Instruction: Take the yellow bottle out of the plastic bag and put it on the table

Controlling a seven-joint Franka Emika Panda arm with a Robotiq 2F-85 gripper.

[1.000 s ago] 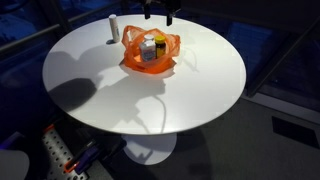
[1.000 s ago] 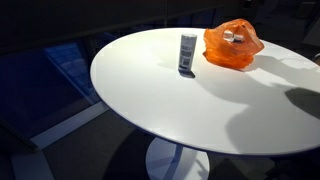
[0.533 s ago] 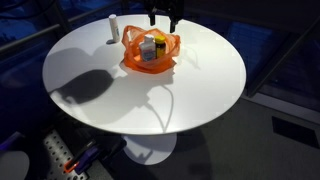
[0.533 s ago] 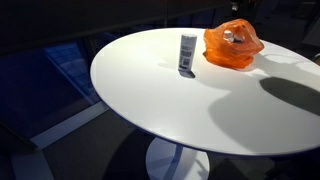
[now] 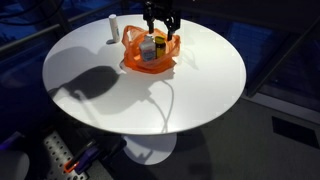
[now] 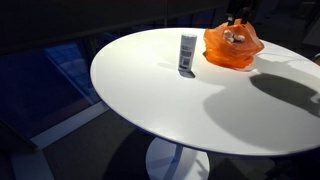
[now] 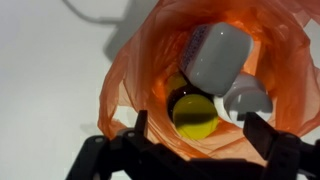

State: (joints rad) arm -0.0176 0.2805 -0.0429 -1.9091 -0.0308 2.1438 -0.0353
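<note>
The yellow cap sits between my open fingertips, level with them, and closing my gripper now would catch it, so my gripper closes next.
An orange plastic bag stands open on the round white table; it also shows in an exterior view and fills the wrist view. Inside it the yellow bottle stands upright, cap up, next to a white bottle and another white cap. The yellow bottle also shows in an exterior view. My gripper hangs open just above the bag's mouth, its fingers on either side of the yellow bottle, not touching it.
A white tube-like bottle stands upright on the table beside the bag, also in an exterior view. The arm's shadow lies across the table's near side. Dark floor surrounds the table.
My gripper has come down from above the table's far edge toward the bag's mouth. The bag and bottles have not moved.
</note>
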